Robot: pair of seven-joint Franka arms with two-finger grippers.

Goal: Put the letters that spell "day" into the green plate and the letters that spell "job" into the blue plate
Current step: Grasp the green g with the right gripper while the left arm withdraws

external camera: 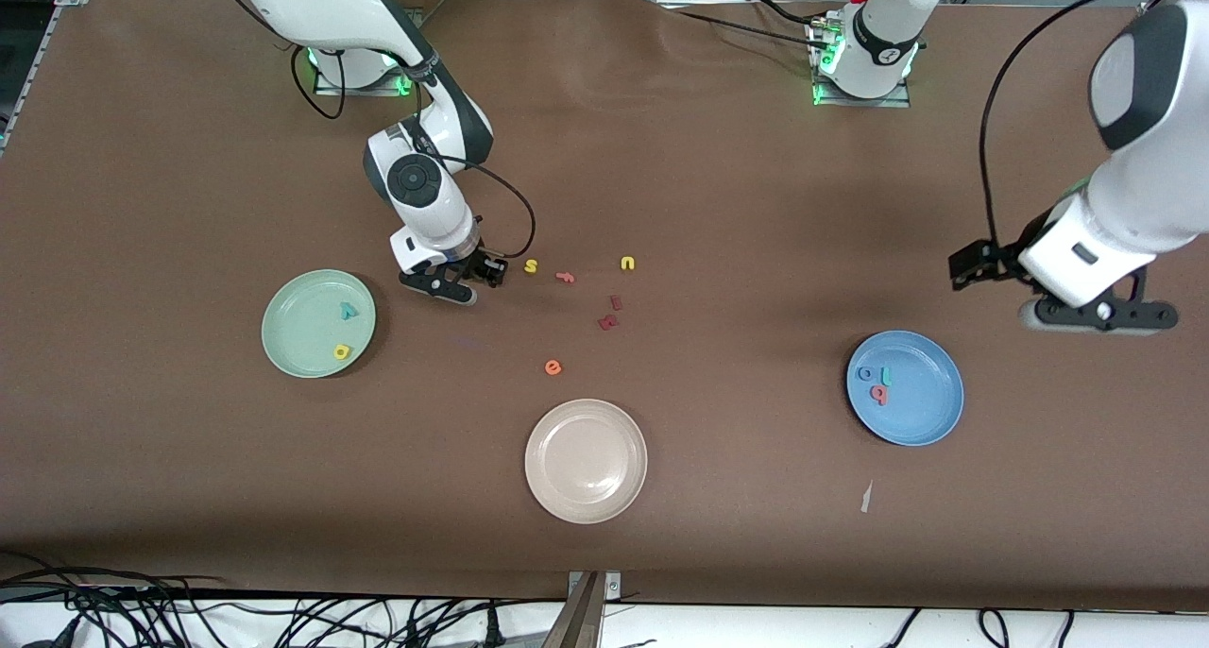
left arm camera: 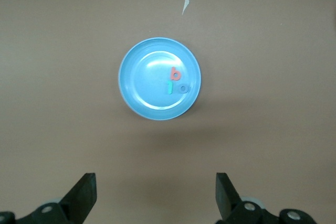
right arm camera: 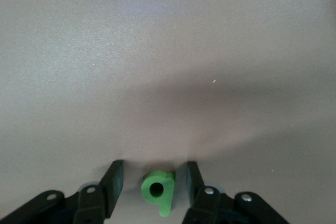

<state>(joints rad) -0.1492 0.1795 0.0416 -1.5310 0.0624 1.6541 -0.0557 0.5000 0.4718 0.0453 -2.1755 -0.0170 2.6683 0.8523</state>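
The green "d" is between my right gripper's fingers, low on the tabletop, so closing now would catch the "d" and it is time to close.
A green "q" (right arm camera: pixel 159 191) lies flat on the table between the fingers of my right gripper (right arm camera: pixel 154 174), with a gap on each side. That gripper (external camera: pixel 465 278) is open and low over the table, beside the green plate (external camera: pixel 297 332). In that plate lie a teal "y" (external camera: pixel 349 312) and a yellow "a" (external camera: pixel 341 351). The blue plate (external camera: pixel 921 402) holds the blue "o" (left arm camera: pixel 182 88), teal "j" (left arm camera: pixel 170 87) and salmon "b" (left arm camera: pixel 175 73). My left gripper (external camera: pixel 1100 313) hangs open and empty above the table beside the blue plate (left arm camera: pixel 144 77).
An empty beige plate (external camera: pixel 586 460) sits nearest the front camera. Loose letters lie mid-table: a yellow "s" (external camera: pixel 531 266), a salmon letter (external camera: pixel 565 277), a yellow "u" (external camera: pixel 628 264), two dark red ones (external camera: pixel 611 313) and an orange "e" (external camera: pixel 553 367). A paper scrap (external camera: pixel 866 497) lies near the blue plate.
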